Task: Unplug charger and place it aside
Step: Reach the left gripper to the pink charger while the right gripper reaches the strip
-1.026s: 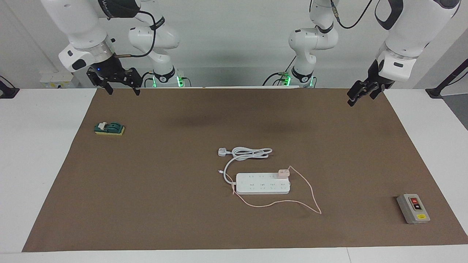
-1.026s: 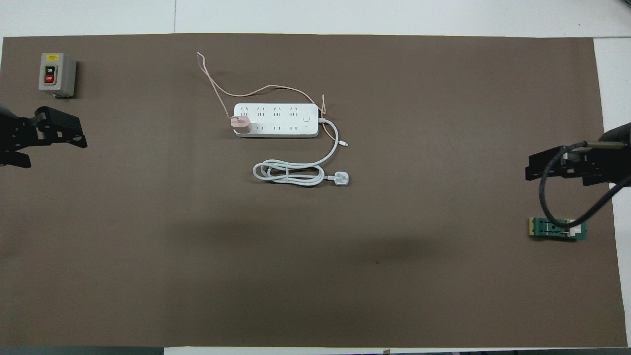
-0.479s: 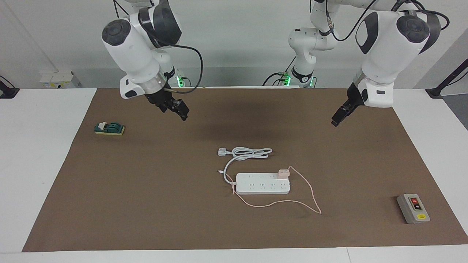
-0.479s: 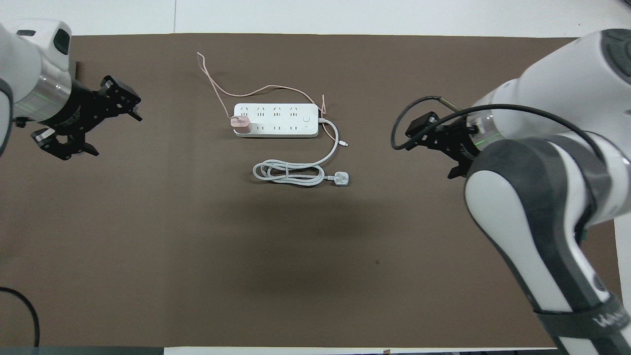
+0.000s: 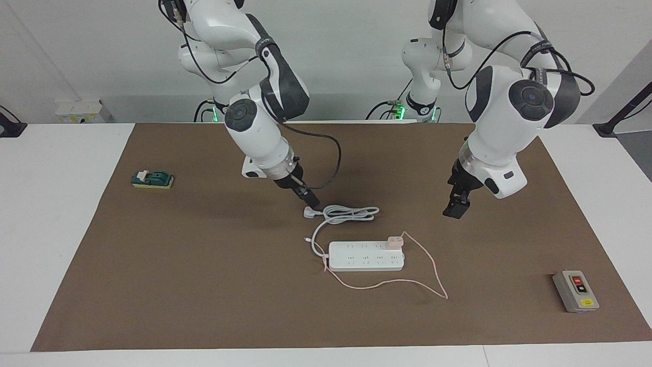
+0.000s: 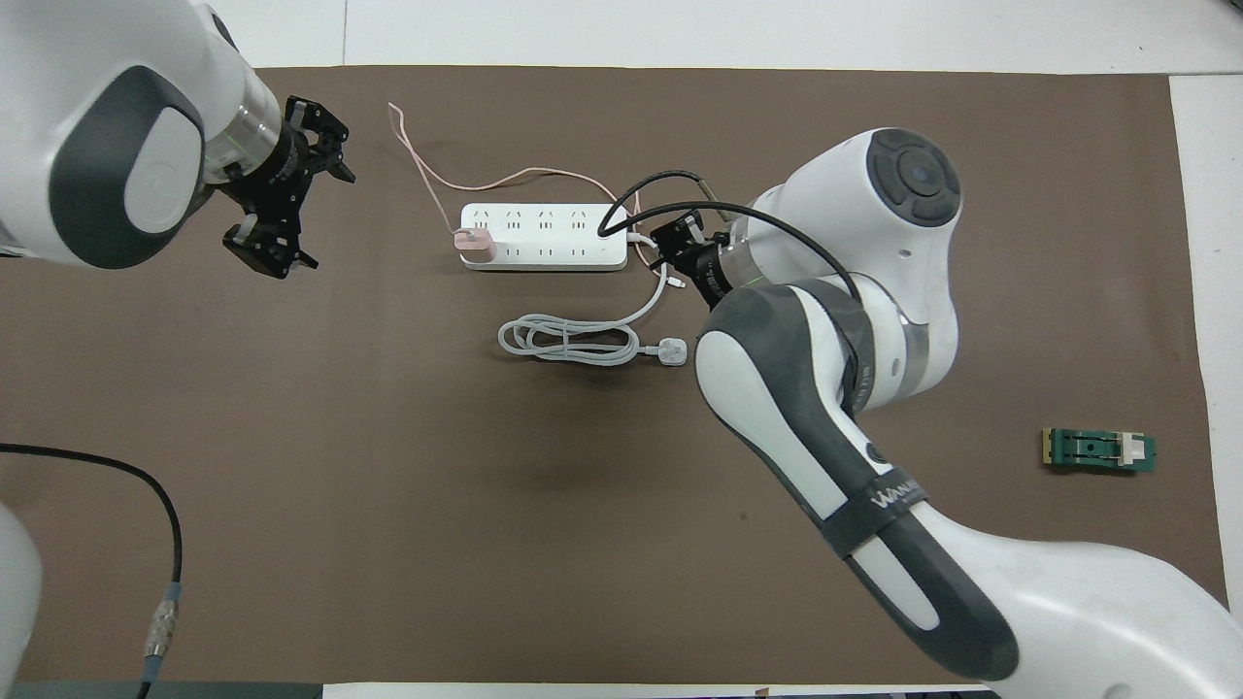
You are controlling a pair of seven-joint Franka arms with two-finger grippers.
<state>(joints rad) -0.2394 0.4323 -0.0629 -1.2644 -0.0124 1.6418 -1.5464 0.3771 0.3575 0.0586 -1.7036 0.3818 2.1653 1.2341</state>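
The charger's side with the prongs sits tight against the power strip (image 6: 544, 238). The robot's left gripper next needs to grab the charger by the sides of its block (image 6: 474, 245).
The pale pink charger (image 5: 395, 240) (image 6: 475, 245) is plugged into the end socket of the white power strip (image 5: 367, 256) (image 6: 544, 238), at the end toward the left arm. Its thin pink cable (image 5: 433, 265) (image 6: 486, 182) loops over the mat past the strip, farther from the robots. My left gripper (image 5: 455, 209) (image 6: 325, 218) is open and empty, up over the mat beside the charger's end of the strip. My right gripper (image 5: 311, 201) (image 6: 672, 254) hangs over the white cord at the strip's other end, touching nothing.
The strip's thick white cord (image 5: 351, 213) (image 6: 568, 340) lies coiled nearer the robots, ending in a white plug (image 5: 309, 211) (image 6: 673, 351). A grey button box (image 5: 575, 290) sits toward the left arm's end. A green block (image 5: 153, 179) (image 6: 1099, 449) lies toward the right arm's end.
Both arms have swung in from the table's ends toward the power strip and come lower. The charger, strip and cords have not moved.
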